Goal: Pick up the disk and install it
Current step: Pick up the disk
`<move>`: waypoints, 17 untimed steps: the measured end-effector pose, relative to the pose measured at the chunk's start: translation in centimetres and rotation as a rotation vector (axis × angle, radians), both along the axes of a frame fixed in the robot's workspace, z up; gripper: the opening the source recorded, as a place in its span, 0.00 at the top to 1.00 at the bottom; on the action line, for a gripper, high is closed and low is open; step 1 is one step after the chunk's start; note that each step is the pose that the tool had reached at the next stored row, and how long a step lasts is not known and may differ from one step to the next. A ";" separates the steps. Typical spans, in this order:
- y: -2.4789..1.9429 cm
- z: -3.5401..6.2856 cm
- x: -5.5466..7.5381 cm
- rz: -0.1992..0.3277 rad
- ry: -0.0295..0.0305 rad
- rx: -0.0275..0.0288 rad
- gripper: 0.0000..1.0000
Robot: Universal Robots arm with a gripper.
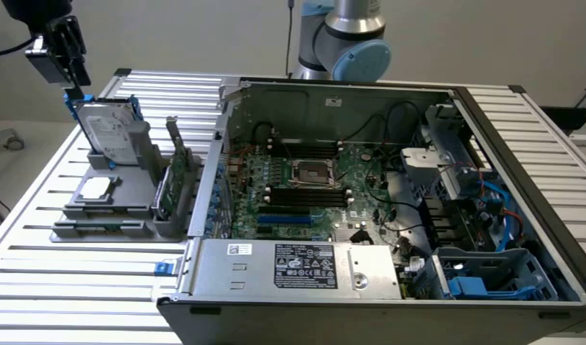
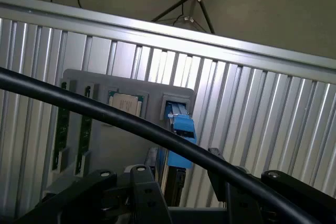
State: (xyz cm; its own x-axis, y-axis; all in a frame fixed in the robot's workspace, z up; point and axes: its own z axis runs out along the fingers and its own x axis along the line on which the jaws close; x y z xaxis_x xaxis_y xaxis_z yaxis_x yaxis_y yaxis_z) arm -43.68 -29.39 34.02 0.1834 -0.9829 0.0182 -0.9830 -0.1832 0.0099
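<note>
My fingers stop at the top corner of the disk, short of its flat sides, so my gripper should move down about 6 cm before it closes on the disk.
The disk (image 1: 112, 133) stands upright in the grey holder (image 1: 129, 219) on the slatted table, at the exterior view's left. It is silver-grey with a white label and blue rails. In the wrist view I look along the disk's blue-railed edge (image 2: 180, 129). My gripper (image 1: 74, 92) hangs right over the disk's top corner. Its black fingers (image 2: 143, 190) stand on either side of the disk's edge, and a gap shows beside it. The gripper (image 2: 181, 187) is open.
A small square silver chip (image 1: 94, 188) lies flat on the holder in front of the disk. Thin green cards (image 1: 177, 169) stand in slots beside it. The open computer case (image 1: 369, 97) holds a blue drive cage (image 1: 494, 277) at its near right corner. A black cable (image 2: 79, 106) crosses the wrist view.
</note>
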 end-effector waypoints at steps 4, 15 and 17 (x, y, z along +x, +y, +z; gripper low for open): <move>0.00 -0.73 0.0 0.000 0.0001 -0.0027 0.49; 0.00 -2.73 -0.2 0.000 0.0000 -0.0127 0.49; 0.00 -3.09 -0.3 -0.002 -0.0002 -0.0131 0.49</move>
